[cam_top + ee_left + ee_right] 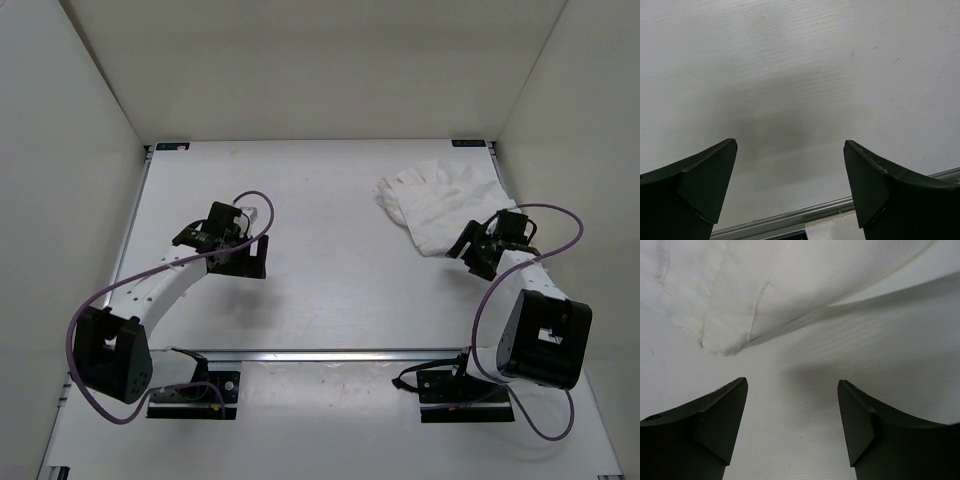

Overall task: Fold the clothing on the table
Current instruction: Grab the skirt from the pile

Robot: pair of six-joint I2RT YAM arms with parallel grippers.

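I should grab the clothing with my right gripper by its near hem (447, 247) (784, 325). That leaves the other edges free for my left gripper to fold.
The clothing (440, 200) is a white wrinkled garment lying bunched at the back right of the table (330, 220). In the right wrist view its hem (765, 295) fills the top of the frame, just ahead of the fingertips. My right gripper (472, 252) sits at the garment's near right edge, open, with only bare table between its jaws (792, 390). My left gripper (245, 262) hangs over the left middle of the table, far from the clothing, open wide and empty (790, 150).
A silver rail (330, 353) crosses the table near the arm bases and shows at the bottom of the left wrist view (785, 217). White walls enclose the table on three sides. Purple cables loop off both arms.
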